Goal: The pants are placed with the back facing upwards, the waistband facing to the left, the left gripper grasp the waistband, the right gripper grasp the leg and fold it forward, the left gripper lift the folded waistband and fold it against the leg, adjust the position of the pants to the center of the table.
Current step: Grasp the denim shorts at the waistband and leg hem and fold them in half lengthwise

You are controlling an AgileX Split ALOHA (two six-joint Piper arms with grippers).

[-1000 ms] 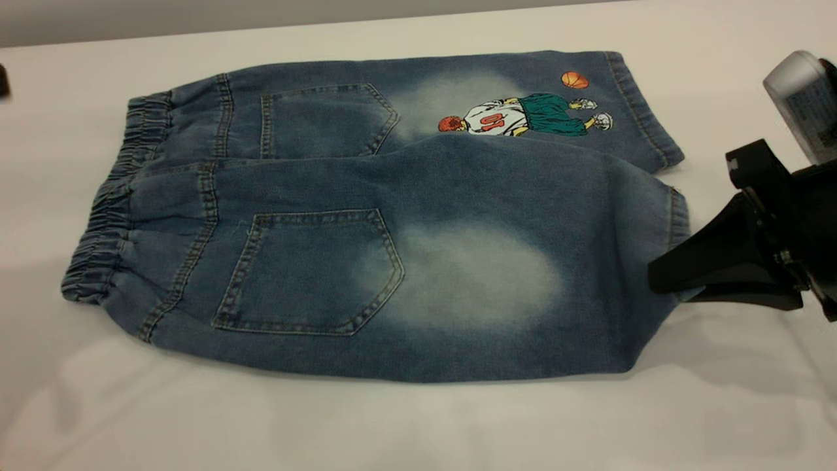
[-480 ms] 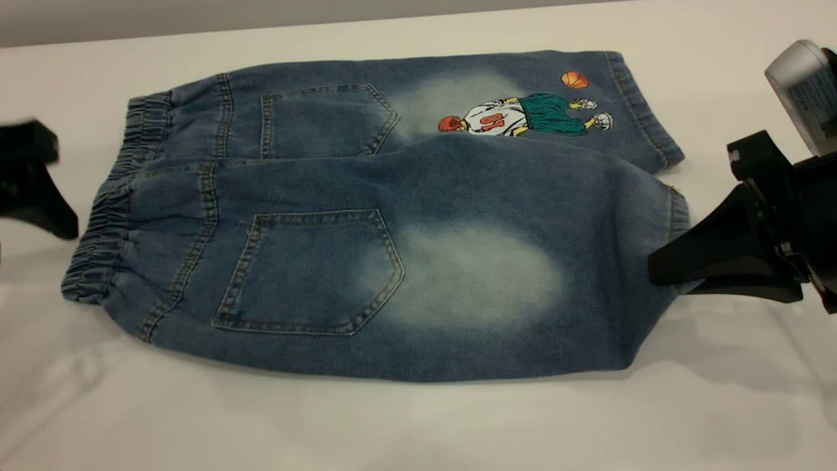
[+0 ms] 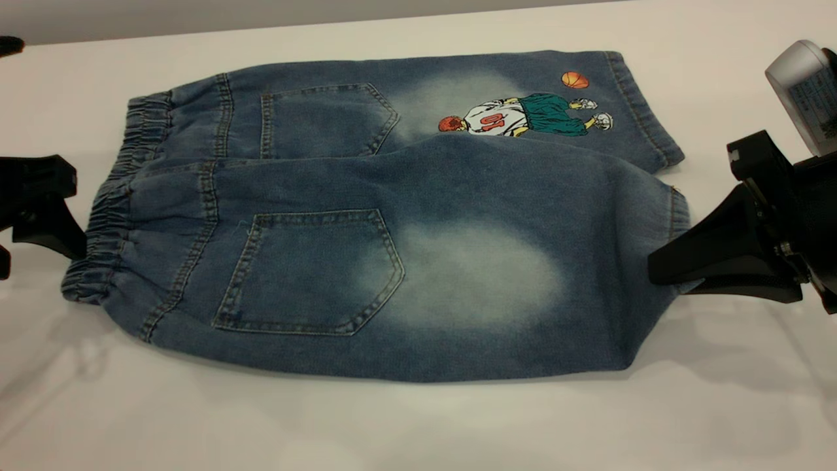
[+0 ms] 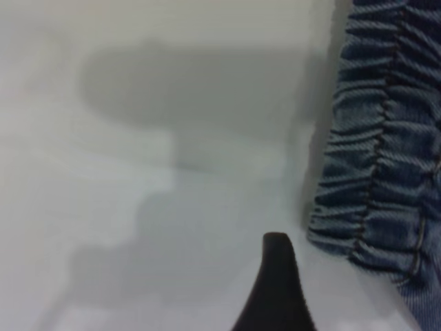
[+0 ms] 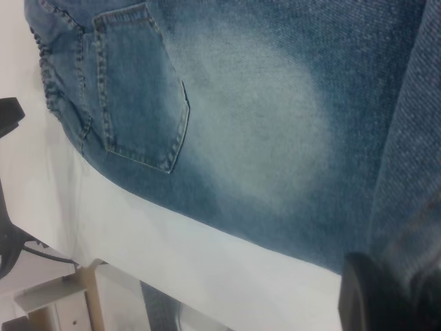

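Next, my left gripper grabs the elastic waistband's corner on the pale-oval leg to fold the pants over the leg with the cartoon player (image 3: 541, 114).
The blue denim pants (image 3: 314, 196) lie flat on the table (image 3: 418, 425), back pockets up. Their elastic waistband (image 3: 108, 216) points left. My right gripper (image 3: 657, 275) is shut on the hem of the near leg (image 3: 484, 275), the one with the pale oval; that leg (image 5: 262, 103) fills the right wrist view beside one black finger (image 5: 372, 296). My left gripper (image 3: 46, 255) hovers open just left of the waistband's near end, apart from it. In the left wrist view one finger (image 4: 275, 283) shows beside the gathered waistband (image 4: 372, 172).
The far leg with the cartoon basketball player (image 3: 523, 114) lies flat behind the near leg. Bare white tabletop surrounds the pants, widest at the front. Past the table edge in the right wrist view stands a wooden frame (image 5: 69, 296).
The left gripper came in from the far left and dropped down beside the waistband. The right gripper stayed at the leg hem, rising only slightly.
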